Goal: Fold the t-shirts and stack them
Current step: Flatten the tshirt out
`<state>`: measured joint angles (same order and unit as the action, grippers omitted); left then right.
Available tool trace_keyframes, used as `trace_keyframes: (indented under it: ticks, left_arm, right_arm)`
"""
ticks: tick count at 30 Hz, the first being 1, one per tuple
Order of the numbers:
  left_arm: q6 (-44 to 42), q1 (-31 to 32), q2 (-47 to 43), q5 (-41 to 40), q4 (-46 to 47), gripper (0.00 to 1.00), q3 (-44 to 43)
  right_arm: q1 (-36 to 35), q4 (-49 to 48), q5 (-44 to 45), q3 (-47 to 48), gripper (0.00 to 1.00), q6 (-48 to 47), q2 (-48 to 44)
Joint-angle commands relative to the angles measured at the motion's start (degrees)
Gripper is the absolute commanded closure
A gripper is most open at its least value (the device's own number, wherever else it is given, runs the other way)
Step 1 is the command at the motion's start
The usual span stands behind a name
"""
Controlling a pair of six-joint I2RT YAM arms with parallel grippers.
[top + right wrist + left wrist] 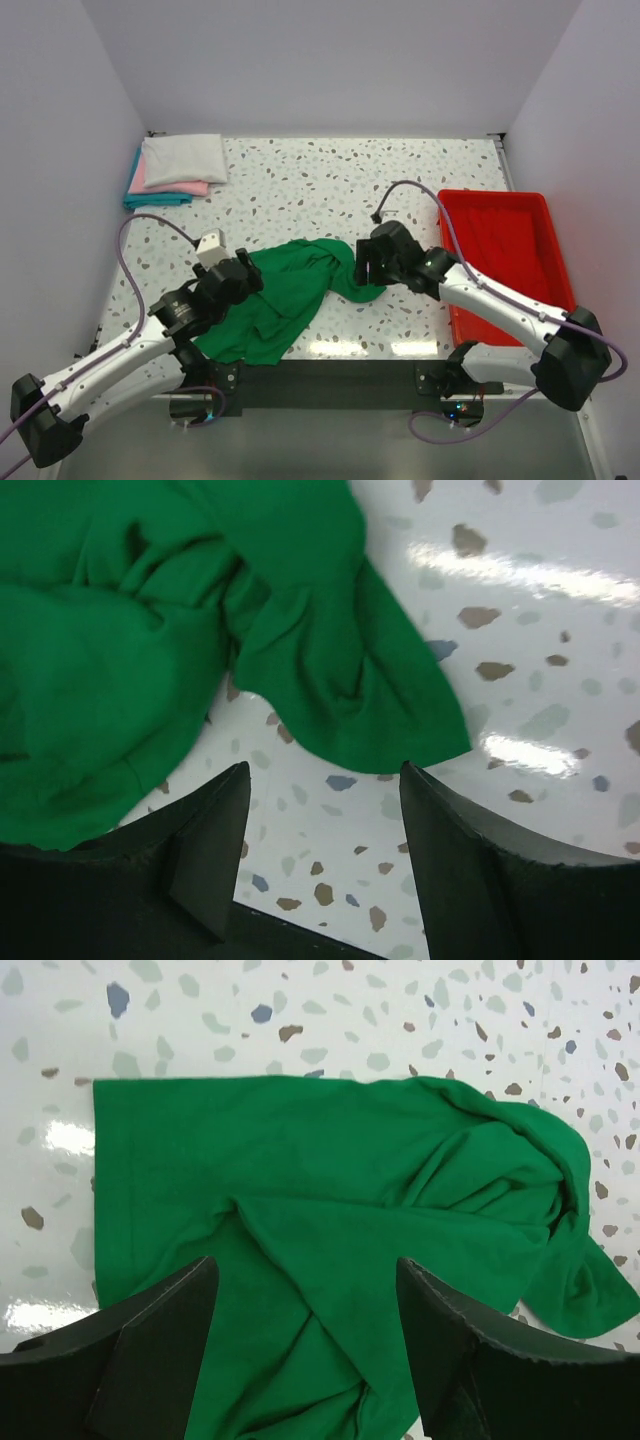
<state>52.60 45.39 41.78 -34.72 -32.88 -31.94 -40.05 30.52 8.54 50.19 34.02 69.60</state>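
Observation:
The robot's right gripper should next pinch the green t-shirt by its sleeve, at the t-shirt's end away from the left gripper, to lift and spread the t-shirt for folding.
A bright green t-shirt (290, 295) lies crumpled on the speckled table near the front edge. My left gripper (245, 275) hovers over its left part. In the left wrist view the gripper (305, 1290) stands open with green cloth (330, 1180) spread under and between the fingers, none of it pinched. My right gripper (362, 262) is at the shirt's right end. The right wrist view shows this gripper (325, 780) open over bare table, a sleeve (350, 690) lying just beyond the tips. Folded white, pink and teal t-shirts (180, 165) sit stacked at the back left.
A red plastic tray (510, 240) stands along the right side of the table, next to the right arm. White walls close in the table at the back and both sides. The shirt's lower edge lies close to the table's front edge (330, 355).

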Motion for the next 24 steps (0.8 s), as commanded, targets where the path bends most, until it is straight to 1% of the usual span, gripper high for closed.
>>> trace_keyframes:
  ticks: [1,2,3,5,6,8,9,11,15,18,21,22,24]
  left_arm:
    - [9.26,-0.39,-1.88,1.58,1.23,0.24,3.88]
    - [9.10,-0.39,-1.96,4.11,2.90,0.24,5.30]
    - [8.75,-0.39,-1.79,5.44,6.74,0.24,7.66]
    - [7.26,-0.39,-0.39,8.42,10.19,0.24,9.00]
    - [6.99,-0.30,0.40,8.79,12.56,0.24,9.35]
    - [6.82,-0.39,3.46,9.14,13.98,0.24,9.62]
    - [6.47,-0.30,4.53,9.40,15.55,0.24,9.53]
    - [6.02,-0.39,7.08,9.93,17.06,0.24,9.44]
    - [5.32,-0.39,10.07,11.43,22.06,0.24,9.97]
    - [5.23,-0.39,11.13,11.87,23.91,0.29,10.67]
    - [5.06,-0.30,11.74,11.78,24.88,0.37,11.03]
    - [4.97,-0.30,12.01,11.69,24.97,0.43,11.03]
    - [4.97,-0.39,12.27,11.43,24.97,0.48,11.03]
  right_arm:
    - [-5.73,-8.97,4.56,-5.52,0.36,6.05,-2.19]
    - [-6.70,-9.95,5.69,-6.59,0.36,6.84,-1.58]
    - [-7.75,-10.83,5.79,-7.30,0.36,7.98,-0.71]
    - [-8.98,-12.59,5.27,-8.27,0.39,8.86,2.36]
    - [-9.69,-13.12,5.18,-8.36,0.39,10.00,3.07]
    - [-11.53,-15.40,5.53,-8.45,0.40,11.50,4.22]
    - [-13.45,-16.02,6.92,-8.36,0.40,12.46,5.09]
    - [-14.87,-16.11,8.94,-7.57,0.40,13.26,6.24]
    - [-14.97,-15.58,11.67,-7.74,0.39,14.66,8.35]
    - [-14.97,-15.93,13.96,-9.50,0.37,15.63,7.92]
    - [-14.97,-15.23,15.72,-10.03,0.36,15.81,8.79]
    - [-14.97,-14.80,15.98,-9.85,0.36,15.73,9.23]
    - [-14.97,-15.14,16.34,-9.94,0.35,15.81,10.11]
